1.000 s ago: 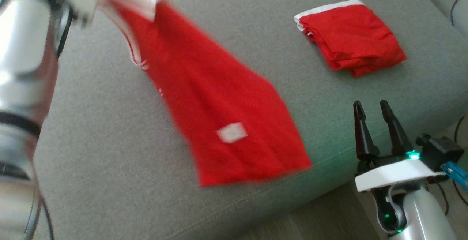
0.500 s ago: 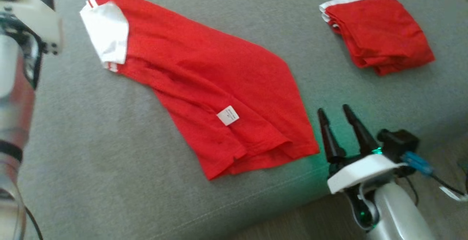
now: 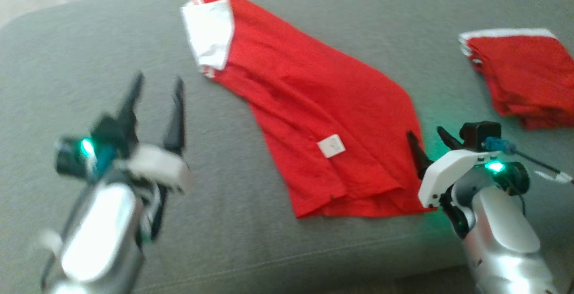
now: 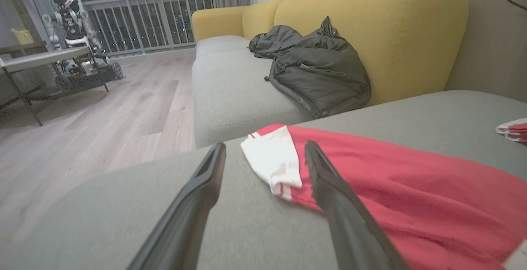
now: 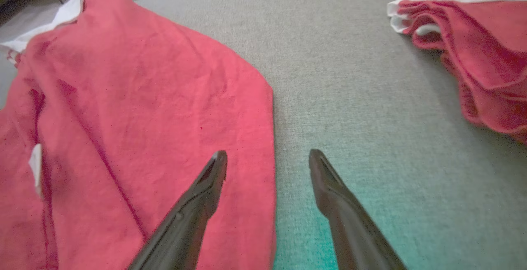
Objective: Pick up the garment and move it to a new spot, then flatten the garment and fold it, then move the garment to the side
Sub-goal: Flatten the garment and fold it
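Observation:
Next, my left gripper grabs the raised fold of its white sleeve (image 3: pixel 214 63) to pick up the garment, since the red cloth lies flat along the cushion.
The garment (image 3: pixel 314 114) is a red shirt with a white sleeve, lying loose and slantwise on the grey sofa cushion (image 3: pixel 89 61); a small white label shows on it. The garment (image 4: pixel 411 179) fills the lower right of the left wrist view, and the garment (image 5: pixel 123 117) covers the left half of the right wrist view. My left gripper (image 3: pixel 157 85) hovers open over bare cushion to the left of the white sleeve, holding nothing. My right gripper (image 3: pixel 428 135) stands open at the garment's lower right edge, one finger over the red cloth, the other over the cushion.
A second red cloth (image 3: pixel 520 74), folded, lies at the cushion's right. A dark jacket (image 4: pixel 317 68) lies on a yellow-backed sofa beyond. Wooden floor (image 4: pixel 103 117) and another robot by a table (image 4: pixel 70 19) are farther off. The cushion's front edge runs below both grippers.
My left gripper has let go of the garment, which now lies on the cushion. The left arm has dropped to the lower left. The head camera has swung, and the right gripper is closer to the garment's edge.

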Controlling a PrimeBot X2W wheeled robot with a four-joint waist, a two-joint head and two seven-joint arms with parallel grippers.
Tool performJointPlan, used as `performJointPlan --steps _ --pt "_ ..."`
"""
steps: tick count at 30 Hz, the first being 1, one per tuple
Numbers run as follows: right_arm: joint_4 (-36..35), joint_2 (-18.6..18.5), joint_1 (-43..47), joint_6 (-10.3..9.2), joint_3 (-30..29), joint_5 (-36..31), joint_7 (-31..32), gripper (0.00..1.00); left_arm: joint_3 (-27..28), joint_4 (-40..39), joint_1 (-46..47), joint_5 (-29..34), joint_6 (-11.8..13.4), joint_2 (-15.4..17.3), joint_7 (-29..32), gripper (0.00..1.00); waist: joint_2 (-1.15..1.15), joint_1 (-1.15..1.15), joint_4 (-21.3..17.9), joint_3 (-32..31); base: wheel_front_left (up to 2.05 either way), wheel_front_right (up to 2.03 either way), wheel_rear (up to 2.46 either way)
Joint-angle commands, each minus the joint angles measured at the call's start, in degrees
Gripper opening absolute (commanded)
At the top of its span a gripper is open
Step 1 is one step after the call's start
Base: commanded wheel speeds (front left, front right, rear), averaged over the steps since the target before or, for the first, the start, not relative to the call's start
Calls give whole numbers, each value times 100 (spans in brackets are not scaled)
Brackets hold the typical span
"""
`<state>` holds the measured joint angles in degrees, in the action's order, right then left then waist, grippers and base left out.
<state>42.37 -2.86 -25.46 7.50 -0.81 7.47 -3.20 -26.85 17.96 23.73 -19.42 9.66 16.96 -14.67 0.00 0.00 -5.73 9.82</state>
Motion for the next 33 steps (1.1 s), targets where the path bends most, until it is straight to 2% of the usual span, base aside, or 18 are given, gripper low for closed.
performJointPlan --steps 1,6,7,8,9,15,23,27,28,29,33 --pt "-37 -1 -197 -1 37 -127 75 100 266 -352 125 -2 64 126 -32 100 0 0 278 -85 0 0 0" --pt "590 -3 -496 -1 -392 -473 419 100 156 -1123 -722 59 168 -131 -32 100 0 0 701 -130 0 0 0" --pt "690 -16 -531 -1 -465 -584 451 85 116 -1247 -852 83 175 -187 -32 100 0 0 785 -140 0 0 0" --pt "778 -41 -562 -1 -538 -687 466 37 61 -1348 -969 111 169 -235 -32 100 0 0 864 -150 0 0 0" --pt "859 -73 -590 -1 -608 -782 479 0 3 -1437 -1072 144 158 -280 -32 100 0 0 942 -160 0 0 0" --pt "972 -482 -897 -1 -1130 -1414 350 0 -182 -1690 -1445 261 101 -565 -32 100 0 0 1368 -105 0 0 0" --pt "428 -1160 -1967 -1 -1810 -2658 -50 0 -271 -1755 -1389 508 -82 -794 -32 100 0 0 1832 277 0 0 0" --pt "196 -1261 -2609 -1 -2327 -3334 -433 0 -317 -1748 -1264 649 -195 -897 -32 100 0 0 1985 506 0 0 0" --pt "211 -1209 -2719 -1 -2502 -3467 -467 26 -321 -1742 -1242 676 -216 -925 -32 100 0 0 2005 544 0 0 0" --pt "232 -1136 -2801 -1 -2656 -3595 -489 100 -326 -1730 -1223 696 -239 -953 -32 100 0 0 2015 568 0 0 0" --pt "310 -620 -2940 -1 -3105 -3830 -768 100 -276 -1640 -1140 777 -287 -1022 -32 100 0 0 1923 577 0 0 0"
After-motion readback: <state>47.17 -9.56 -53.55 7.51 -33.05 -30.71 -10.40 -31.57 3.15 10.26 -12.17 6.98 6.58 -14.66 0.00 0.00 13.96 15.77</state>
